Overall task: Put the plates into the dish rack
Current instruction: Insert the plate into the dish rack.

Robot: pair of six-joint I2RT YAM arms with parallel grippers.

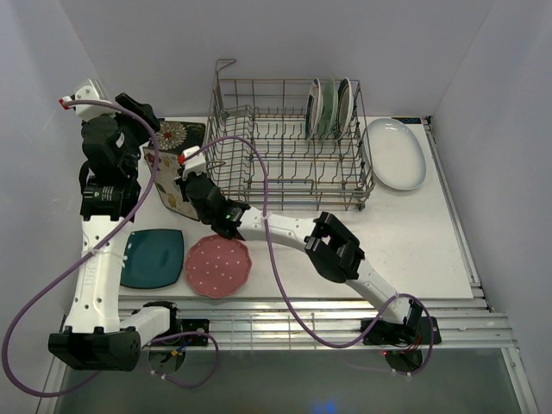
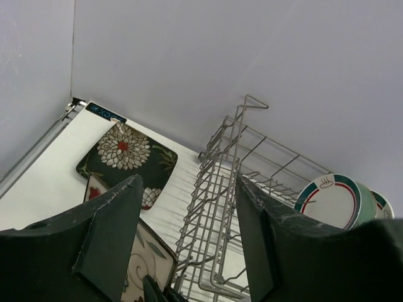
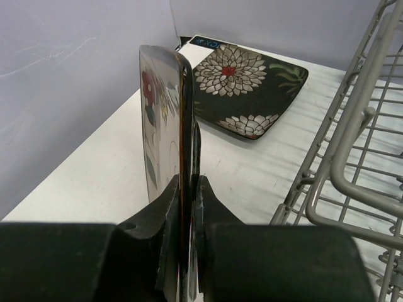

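Observation:
The cream floral square plate has both fingers pinching its edge point(image 1: 181, 183) point(image 3: 188, 189) from either side. The plate would rise with my right gripper if I lifted it now.
My right gripper point(image 3: 187, 189) is shut on the edge of a cream floral square plate point(image 3: 160, 113) and holds it upright, just left of the grey wire dish rack point(image 3: 352, 145). In the top view the right gripper point(image 1: 191, 177) holds that plate point(image 1: 166, 185) by the rack's point(image 1: 285, 147) left side. A black floral square plate point(image 1: 177, 136) lies flat behind it. My left gripper point(image 2: 189, 214) is open and empty, raised above both square plates point(image 1: 140, 116). Green-rimmed round plates point(image 1: 328, 108) stand in the rack. A pink dotted plate point(image 1: 218, 265) and a dark teal plate point(image 1: 153, 257) lie near the front left.
A large white oval plate point(image 1: 395, 153) lies on the table right of the rack. White walls close in the left, back and right. A slatted metal strip point(image 1: 302, 315) runs along the table's near edge.

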